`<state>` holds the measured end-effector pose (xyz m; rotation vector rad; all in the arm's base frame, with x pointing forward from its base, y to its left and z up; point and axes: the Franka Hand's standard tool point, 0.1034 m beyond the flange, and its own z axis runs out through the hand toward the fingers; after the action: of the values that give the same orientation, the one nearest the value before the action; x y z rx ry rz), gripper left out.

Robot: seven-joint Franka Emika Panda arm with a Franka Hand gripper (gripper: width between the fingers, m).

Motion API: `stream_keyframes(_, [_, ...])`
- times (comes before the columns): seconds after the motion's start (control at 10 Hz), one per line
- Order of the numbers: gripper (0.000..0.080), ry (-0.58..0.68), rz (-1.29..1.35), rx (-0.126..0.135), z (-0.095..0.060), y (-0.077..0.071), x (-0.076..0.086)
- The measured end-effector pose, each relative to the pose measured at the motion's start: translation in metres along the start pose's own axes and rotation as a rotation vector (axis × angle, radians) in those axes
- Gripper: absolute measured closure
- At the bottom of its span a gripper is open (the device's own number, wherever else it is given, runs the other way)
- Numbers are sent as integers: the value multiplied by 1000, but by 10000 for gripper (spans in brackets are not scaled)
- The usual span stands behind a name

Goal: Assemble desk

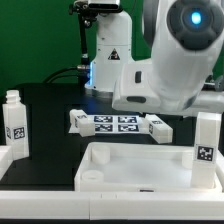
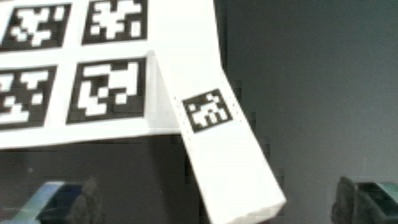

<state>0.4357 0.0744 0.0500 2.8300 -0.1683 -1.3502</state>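
Observation:
The lying leg beside the marker board is still below my fingers, so they would miss it if I closed now. My gripper needs to go down about 4 cm to the leg first and then close on it.
The white desk top (image 1: 130, 168), a rimmed tray with round corner sockets, lies at the front of the table. One tagged white leg (image 1: 14, 122) stands at the exterior view's left and another (image 1: 207, 142) at its right. Two more legs lie at the marker board's ends, one on the left (image 1: 78, 120) and one on the right (image 1: 158, 127). In the wrist view my gripper (image 2: 214, 205) is open, with its dark fingertips (image 2: 54, 200) either side of a lying leg (image 2: 217, 130). They are not touching it. In the exterior view the arm (image 1: 165, 70) hides the gripper.
The marker board (image 1: 115, 122) lies mid-table on the black cloth and also shows in the wrist view (image 2: 89, 70), next to the lying leg. The white robot base (image 1: 108, 55) stands behind it before a green backdrop.

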Motion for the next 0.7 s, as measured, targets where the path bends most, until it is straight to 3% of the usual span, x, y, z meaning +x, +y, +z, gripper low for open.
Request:
stream_keyframes(0.2, [150,6,-4,-2,-1,0,4])
stream_keyframes(0.4, [150,37,-113,-44,11,-19,8])
stream_keyframes(0.7, [150,37,-105,-41,13,-17,8])
